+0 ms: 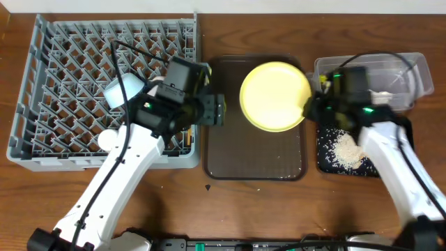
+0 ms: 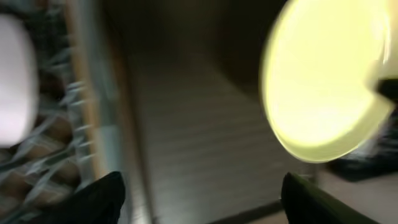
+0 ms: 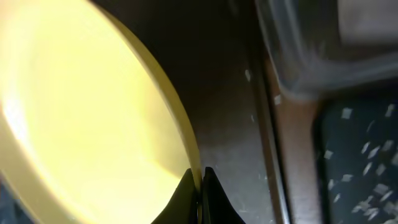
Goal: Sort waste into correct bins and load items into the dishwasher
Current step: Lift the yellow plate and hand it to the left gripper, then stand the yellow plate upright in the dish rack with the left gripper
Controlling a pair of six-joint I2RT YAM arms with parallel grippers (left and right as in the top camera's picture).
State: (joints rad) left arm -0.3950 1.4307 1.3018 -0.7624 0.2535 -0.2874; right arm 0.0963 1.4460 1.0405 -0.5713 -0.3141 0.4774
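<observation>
Next, my left gripper grabs the yellow plate's free rim (image 1: 243,91) (image 2: 267,92), opposite my right gripper, to take the plate over and load it edgewise.
My right gripper (image 1: 309,104) is shut on the right rim of the round pale yellow plate (image 1: 274,95) and holds it tilted above the dark brown serving tray (image 1: 254,164). The wrist view shows both fingers (image 3: 200,182) clamped on the plate's edge (image 3: 93,124). My left gripper (image 1: 220,110) is open and empty over the tray's left edge, next to the grey dish rack (image 1: 70,77); its fingers (image 2: 202,193) are wide apart, with the plate (image 2: 323,81) ahead. A light blue bowl (image 1: 120,93) and a white cup (image 1: 108,139) sit in the rack. Rice scraps (image 1: 345,150) lie in the black tray (image 1: 327,162).
The clear plastic tub (image 1: 411,66) stands at the back right, behind the black tray, with something white inside it. A small dark crumb (image 1: 208,187) lies on the wooden table in front of the serving tray.
</observation>
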